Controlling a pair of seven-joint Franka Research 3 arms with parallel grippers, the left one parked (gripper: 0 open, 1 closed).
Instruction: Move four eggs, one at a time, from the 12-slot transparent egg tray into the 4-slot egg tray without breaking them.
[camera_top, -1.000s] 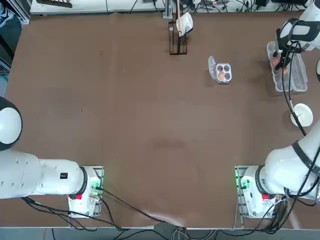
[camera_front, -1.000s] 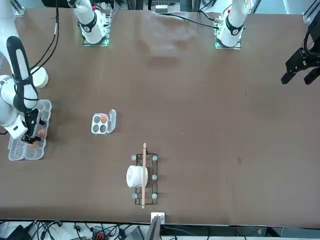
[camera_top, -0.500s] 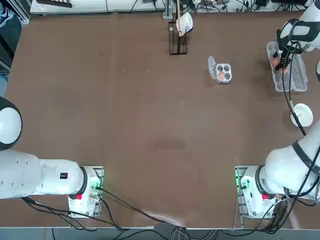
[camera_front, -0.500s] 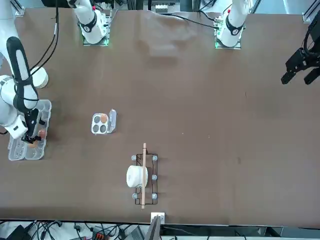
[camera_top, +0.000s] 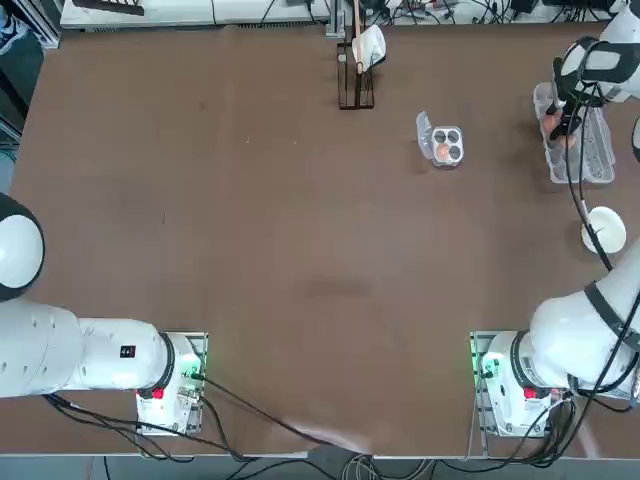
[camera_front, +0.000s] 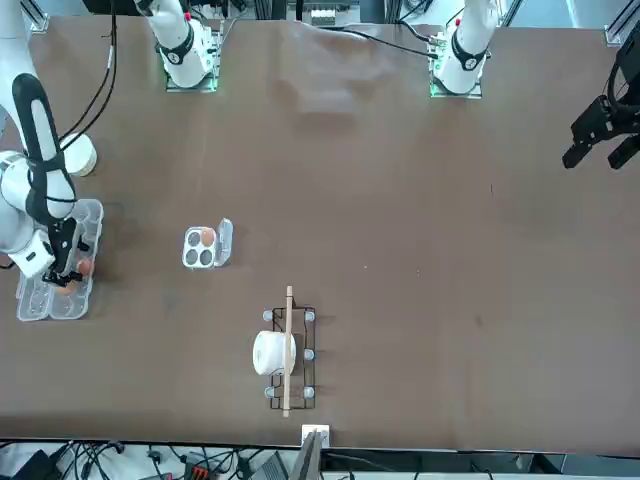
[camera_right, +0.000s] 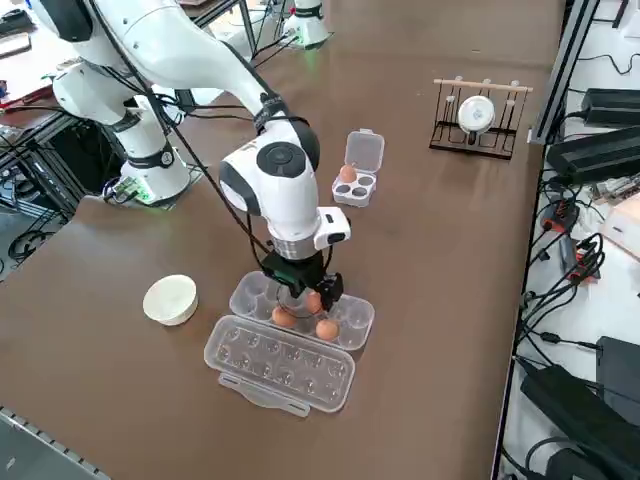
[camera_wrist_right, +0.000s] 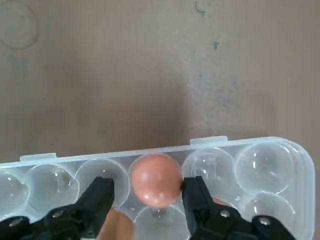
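The egg's lower half is wrapped by the tray's cup, so my right gripper should next pick up the egg by its exposed upper sides.
The 12-slot transparent egg tray (camera_top: 592, 160) (camera_front: 35, 300) (camera_right: 350, 322) (camera_wrist_right: 262, 162) lies open at the table's right edge. My right gripper (camera_top: 560, 124) (camera_front: 64, 272) (camera_right: 308, 296) (camera_wrist_right: 148, 193) is lowered into it, open, its jaws either side of an orange-brown egg (camera_wrist_right: 156, 179) (camera_right: 313, 300). One fingertip (camera_wrist_right: 194, 192) touches the egg; the other (camera_wrist_right: 102, 192) stands slightly off. Two more eggs (camera_right: 283, 317) (camera_right: 326, 328) sit in neighbouring cups. The 4-slot egg tray (camera_top: 452, 140) (camera_front: 198, 257) (camera_right: 366, 187) holds one egg (camera_top: 442, 151) (camera_front: 207, 237) (camera_right: 347, 173).
A small white bowl (camera_top: 604, 229) (camera_front: 77, 154) (camera_right: 170, 299) stands on the table near the long tray. A dark wire rack with a white roll (camera_top: 357, 65) (camera_front: 285, 350) (camera_right: 478, 115) stands at the far edge.
The fingers have drawn closer together around the egg. The arm has barely moved over the long tray.
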